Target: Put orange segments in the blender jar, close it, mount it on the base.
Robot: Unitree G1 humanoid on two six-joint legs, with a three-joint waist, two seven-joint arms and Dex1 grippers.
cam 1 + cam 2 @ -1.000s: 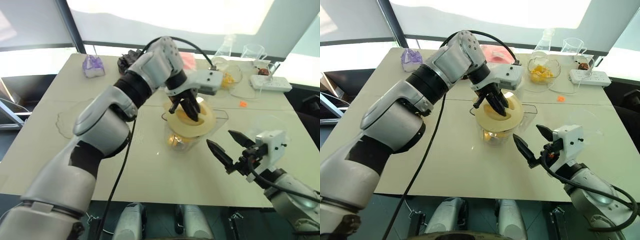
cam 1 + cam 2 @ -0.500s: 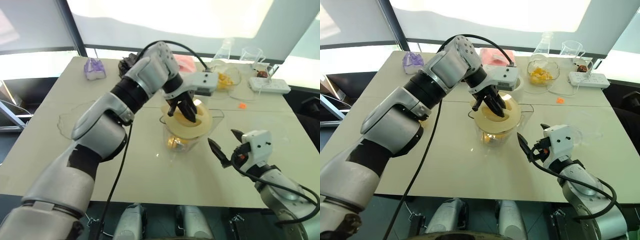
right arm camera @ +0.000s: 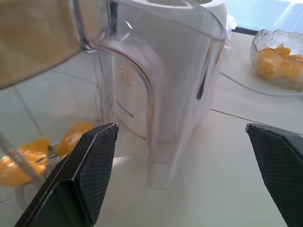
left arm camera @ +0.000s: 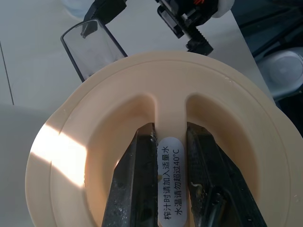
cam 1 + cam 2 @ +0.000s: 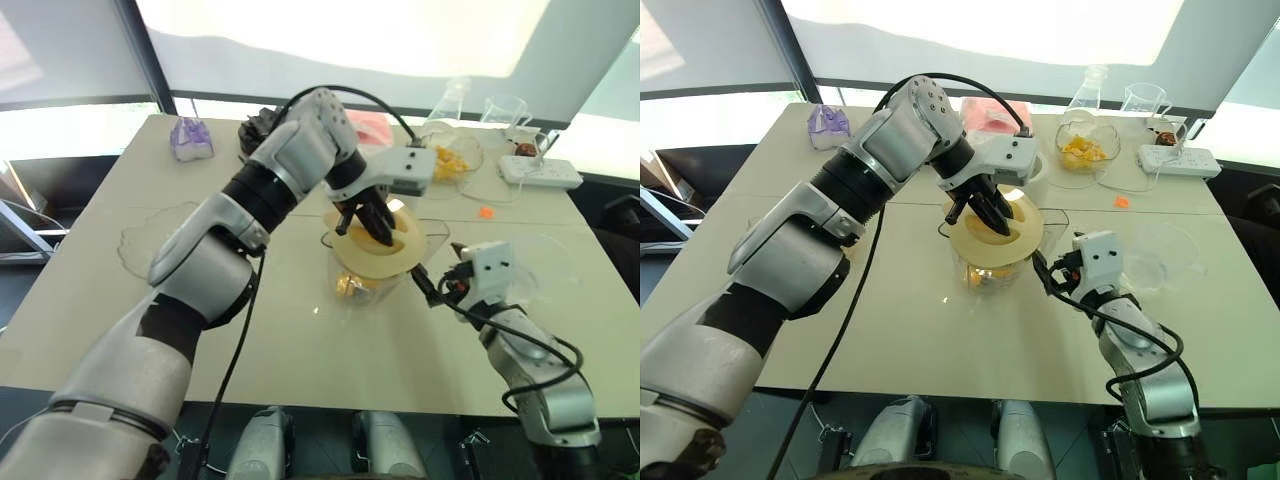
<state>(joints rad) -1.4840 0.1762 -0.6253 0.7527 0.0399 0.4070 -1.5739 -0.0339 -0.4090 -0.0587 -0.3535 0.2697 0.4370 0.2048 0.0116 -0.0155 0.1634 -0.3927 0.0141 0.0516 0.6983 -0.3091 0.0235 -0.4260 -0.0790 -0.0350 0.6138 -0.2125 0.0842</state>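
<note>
The handle stands beyond my right gripper's open black fingers, so closing now would miss it. The gripper should move about 3 cm toward the clear side handle (image 3: 182, 99) and lower about 2 cm before it closes.
The clear blender jar (image 5: 985, 272) stands mid-table with orange segments (image 3: 29, 163) lying at its bottom. A cream round lid (image 4: 94, 127) rests on its rim. My left gripper (image 5: 986, 214) is shut on the lid's raised centre ridge; its black fingers (image 4: 138, 189) clamp both sides of the labelled ridge. My right gripper (image 3: 182, 156) is open and level, and the jar's clear side handle (image 3: 182, 99) stands just beyond its spread fingers, untouched. The white base (image 3: 128, 109) stands just behind the jar.
A scalloped glass bowl (image 5: 1081, 150) with more orange segments sits at the back right, near a flask (image 5: 1090, 85), a beaker (image 5: 1145, 97) and a power strip (image 5: 1181, 156). One loose orange piece (image 5: 1121, 199) lies on the table. A clear dish (image 5: 1162, 256) sits right of my right arm.
My right gripper has moved forward and lower, from the table's near right up to the jar's handle, staying open. The left gripper has kept its hold on the lid.
</note>
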